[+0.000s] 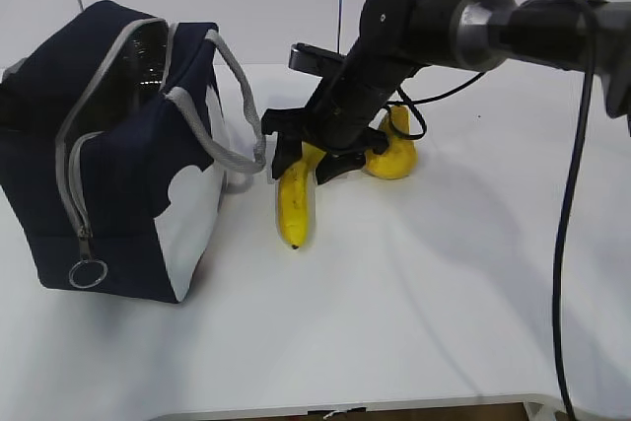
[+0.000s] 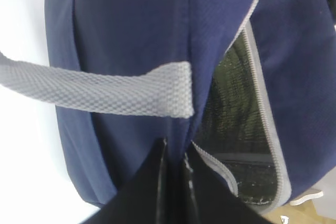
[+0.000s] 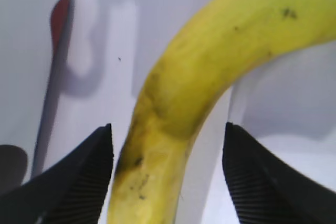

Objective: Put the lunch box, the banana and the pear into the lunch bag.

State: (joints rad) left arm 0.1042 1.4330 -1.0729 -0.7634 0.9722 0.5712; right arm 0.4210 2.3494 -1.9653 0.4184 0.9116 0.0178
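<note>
The right gripper's fingers reach down on both sides of the banana, so the right gripper should now close on the banana.
The navy lunch bag (image 1: 118, 184) stands at the left with its zipper open and its dark lining showing. In the left wrist view my left gripper (image 2: 176, 145) is shut on the lunch bag (image 2: 131, 24), pinching the fabric edge beside the zipper opening. The banana (image 1: 294, 206) lies on the table just right of the bag. My right gripper (image 1: 306, 163) hangs open over its upper part. In the right wrist view the banana (image 3: 210, 61) runs between the wide-apart fingers of my right gripper (image 3: 168, 129). The pear (image 1: 396, 157) sits behind that gripper. The lunch box is the navy bag.
A grey webbing handle (image 1: 242, 115) of the bag droops toward the banana, and another handle (image 2: 105, 90) crosses the left wrist view. The right arm (image 1: 463, 22) and its black cable (image 1: 567, 224) cross the right side. The white table (image 1: 394, 303) ends near the bottom.
</note>
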